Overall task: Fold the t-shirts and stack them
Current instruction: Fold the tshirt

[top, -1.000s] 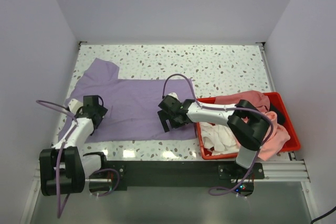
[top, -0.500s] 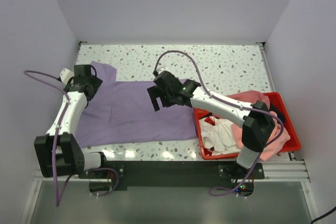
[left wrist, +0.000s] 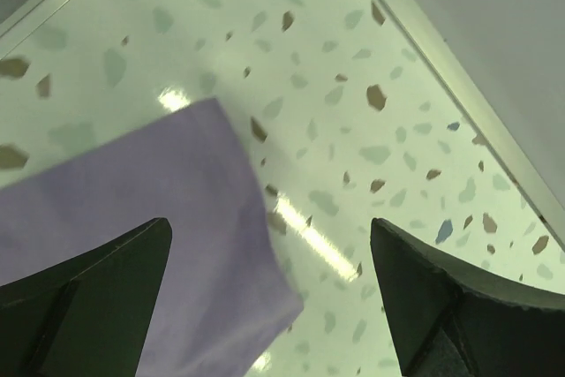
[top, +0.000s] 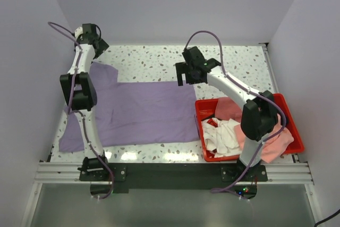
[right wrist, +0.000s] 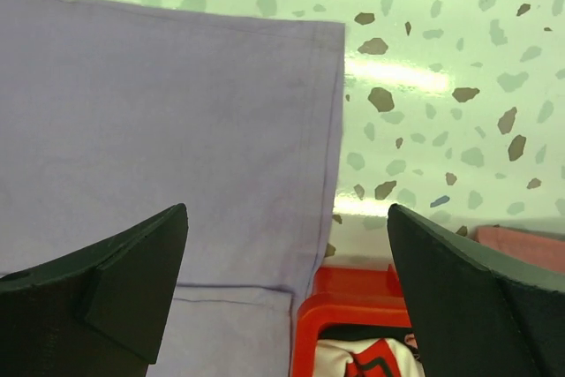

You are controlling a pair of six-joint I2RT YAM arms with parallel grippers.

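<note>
My left gripper grabs the lavender t-shirt (top: 133, 110) by its far sleeve's corner (top: 94, 63) next, to fold that side over the t-shirt's body toward me.
A lavender t-shirt (top: 133, 110) lies spread flat on the speckled table, one sleeve toward the back left. My left gripper (top: 95, 43) hovers high at the back left corner, open and empty; in its wrist view the left gripper (left wrist: 269, 227) sits above the sleeve's corner (left wrist: 203, 245). My right gripper (top: 187, 80) hangs open and empty over the shirt's far right corner; in its wrist view the right gripper (right wrist: 287, 214) frames the hem edge (right wrist: 322, 174). Pink t-shirts (top: 276, 142) and a white one (top: 220, 136) lie crumpled in the bin.
A red plastic bin (top: 210, 101) stands at the near right, touching the lavender shirt's right edge; its corner (right wrist: 353, 306) shows below my right gripper. Walls enclose the table on three sides, and a metal rail (top: 170, 171) runs along the near edge.
Both arms have swung from the shirt's near part toward the back: the left to the back left corner, the right to the shirt's far right corner. Both grippers stayed open.
</note>
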